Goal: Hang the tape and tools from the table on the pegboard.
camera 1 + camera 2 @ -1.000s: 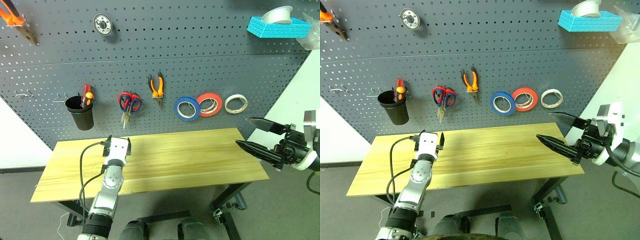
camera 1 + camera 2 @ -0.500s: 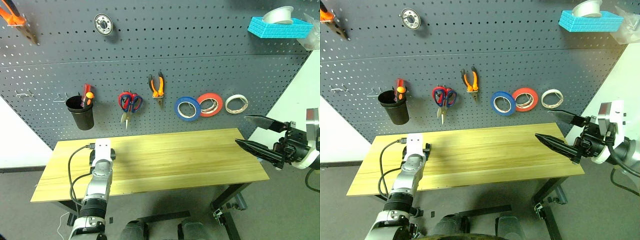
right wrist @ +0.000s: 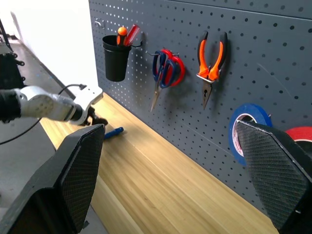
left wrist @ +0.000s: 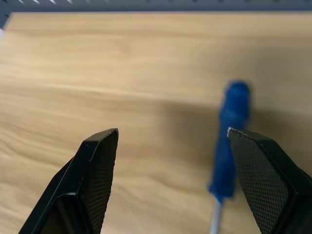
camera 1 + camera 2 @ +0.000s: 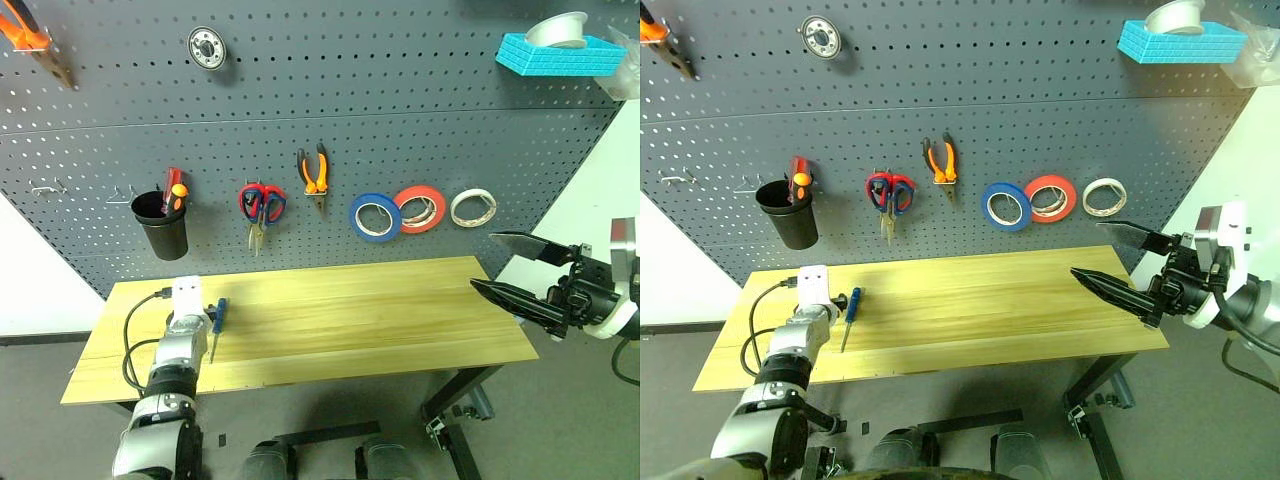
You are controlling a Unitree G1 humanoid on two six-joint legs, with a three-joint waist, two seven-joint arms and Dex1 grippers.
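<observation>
My left gripper's fingers are still above the screwdriver's blue handle, so closing now would miss. The gripper goes lower, before it closes.
A blue-handled screwdriver lies on the left part of the wooden table. My left gripper hangs open low over the table, and the screwdriver's handle lies just inside one finger, apart from it. On the pegboard hang the blue tape, the orange-handled pliers and the dark-handled scissors, which share a hook with a red-handled pair. My right gripper is held wide open and empty in the air off the table's right end.
A black cup with red and orange screwdrivers hangs on the board at the left. A red-orange roll and a white roll hang right of the blue tape. A cyan tray sits high on the right. Bare hooks are at the far left.
My left arm has swung left and down over the table and tipped downward, uncovering the blue screwdriver beside it. The hanging scissors have settled straighter. The right arm has not moved.
</observation>
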